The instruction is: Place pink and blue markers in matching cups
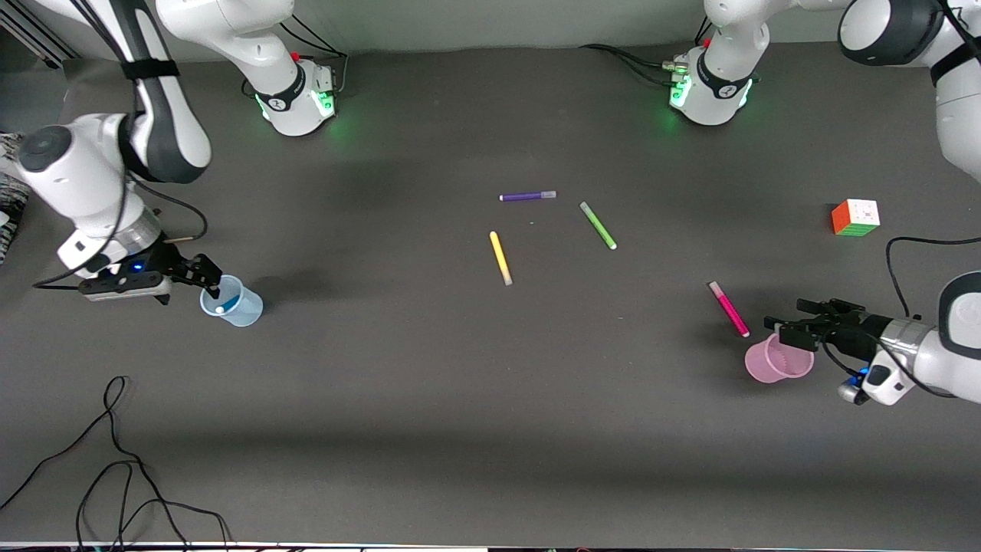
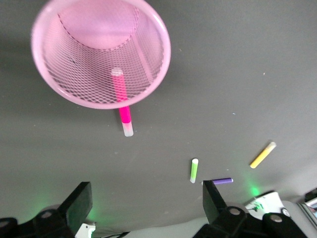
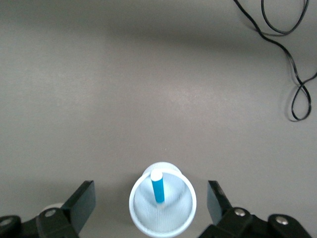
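Note:
Next, my left gripper grabs the magenta-pink marker, by its pale end with the cap (image 1: 714, 288). Then the marker goes into the pink mesh cup (image 1: 779, 360).
The sky-blue marker (image 3: 158, 188) stands tilted inside the translucent light-blue cup (image 1: 236, 305), pale cap up; the cup also shows in the right wrist view (image 3: 163, 218). My right gripper (image 1: 210, 285) is open and empty just above the cup's rim, its fingers (image 3: 83, 199) wide on either side. The magenta-pink marker (image 1: 729, 309) lies on the table beside the pink mesh cup (image 1: 779, 360), farther from the front camera than the cup. In the left wrist view the marker (image 2: 125, 115) shows partly through the cup's mesh wall (image 2: 79, 79). My left gripper (image 1: 789, 331) is open and empty over the cup's rim.
A purple marker (image 1: 527, 196), a green marker (image 1: 598, 225) and a yellow marker (image 1: 500, 257) lie mid-table. A colour cube (image 1: 855, 217) sits toward the left arm's end. Loose black cables (image 1: 115, 460) trail near the front edge at the right arm's end.

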You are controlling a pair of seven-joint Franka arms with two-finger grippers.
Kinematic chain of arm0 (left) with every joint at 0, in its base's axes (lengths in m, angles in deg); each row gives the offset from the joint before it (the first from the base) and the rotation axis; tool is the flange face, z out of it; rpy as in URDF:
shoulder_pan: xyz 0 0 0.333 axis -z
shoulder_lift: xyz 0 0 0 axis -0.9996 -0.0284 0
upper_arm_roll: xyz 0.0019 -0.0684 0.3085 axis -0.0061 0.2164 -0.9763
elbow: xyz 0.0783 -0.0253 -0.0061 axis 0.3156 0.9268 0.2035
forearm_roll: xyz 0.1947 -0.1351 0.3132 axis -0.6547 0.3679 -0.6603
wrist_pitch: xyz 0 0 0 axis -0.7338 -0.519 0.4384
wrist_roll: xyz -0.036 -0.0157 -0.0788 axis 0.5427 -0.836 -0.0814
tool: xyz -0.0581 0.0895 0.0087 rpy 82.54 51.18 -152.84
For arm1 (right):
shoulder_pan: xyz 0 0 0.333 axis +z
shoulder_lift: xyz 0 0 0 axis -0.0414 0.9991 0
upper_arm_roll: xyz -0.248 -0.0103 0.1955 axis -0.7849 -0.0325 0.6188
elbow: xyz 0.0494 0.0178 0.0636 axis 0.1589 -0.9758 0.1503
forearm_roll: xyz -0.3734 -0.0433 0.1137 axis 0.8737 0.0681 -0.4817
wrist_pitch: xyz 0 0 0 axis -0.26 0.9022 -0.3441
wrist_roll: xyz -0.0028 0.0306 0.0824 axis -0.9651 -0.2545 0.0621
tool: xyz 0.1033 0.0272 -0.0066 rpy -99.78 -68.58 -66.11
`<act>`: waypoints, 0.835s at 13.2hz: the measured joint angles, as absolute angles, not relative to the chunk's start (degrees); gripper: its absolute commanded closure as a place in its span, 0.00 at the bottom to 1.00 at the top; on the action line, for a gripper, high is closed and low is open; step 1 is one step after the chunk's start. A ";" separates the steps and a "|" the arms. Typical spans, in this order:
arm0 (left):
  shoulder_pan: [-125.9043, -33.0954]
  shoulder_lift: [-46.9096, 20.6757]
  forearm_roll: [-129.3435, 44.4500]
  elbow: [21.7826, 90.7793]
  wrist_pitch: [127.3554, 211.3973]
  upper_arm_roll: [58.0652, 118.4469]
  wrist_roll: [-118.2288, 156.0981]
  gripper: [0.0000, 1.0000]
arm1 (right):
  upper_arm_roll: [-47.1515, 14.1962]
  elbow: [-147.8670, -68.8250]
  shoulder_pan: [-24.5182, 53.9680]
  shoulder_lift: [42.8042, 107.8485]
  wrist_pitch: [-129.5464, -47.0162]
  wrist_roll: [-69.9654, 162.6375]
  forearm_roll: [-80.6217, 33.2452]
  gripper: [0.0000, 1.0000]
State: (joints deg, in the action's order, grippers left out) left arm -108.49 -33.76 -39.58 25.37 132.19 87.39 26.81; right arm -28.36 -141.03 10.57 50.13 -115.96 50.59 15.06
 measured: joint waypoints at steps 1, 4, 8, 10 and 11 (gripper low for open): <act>-107.12 -33.00 -40.40 25.62 132.11 87.51 28.00 0.03 | -28.12 -136.84 10.56 49.85 -108.56 50.06 15.05 0.00; -103.57 -25.90 -42.64 34.44 137.07 87.60 30.26 0.04 | -24.32 -123.84 10.62 49.44 -90.55 44.21 15.03 0.00; -101.92 -13.57 -45.78 60.88 158.44 87.57 30.40 0.08 | -19.71 -113.33 10.72 47.75 -78.15 39.98 15.03 0.00; -101.64 -11.99 -48.36 68.90 165.99 87.51 32.10 0.15 | -16.17 -107.84 9.01 46.93 -71.49 39.74 15.03 0.00; -101.50 -11.92 -50.60 71.22 168.52 87.51 34.25 0.15 | -14.29 -105.90 8.05 46.66 -69.30 39.20 14.97 0.00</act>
State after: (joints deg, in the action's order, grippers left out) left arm -101.50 -11.92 -50.60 71.22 168.52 87.51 34.25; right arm -14.29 -105.90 8.05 46.66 -69.30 39.20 14.97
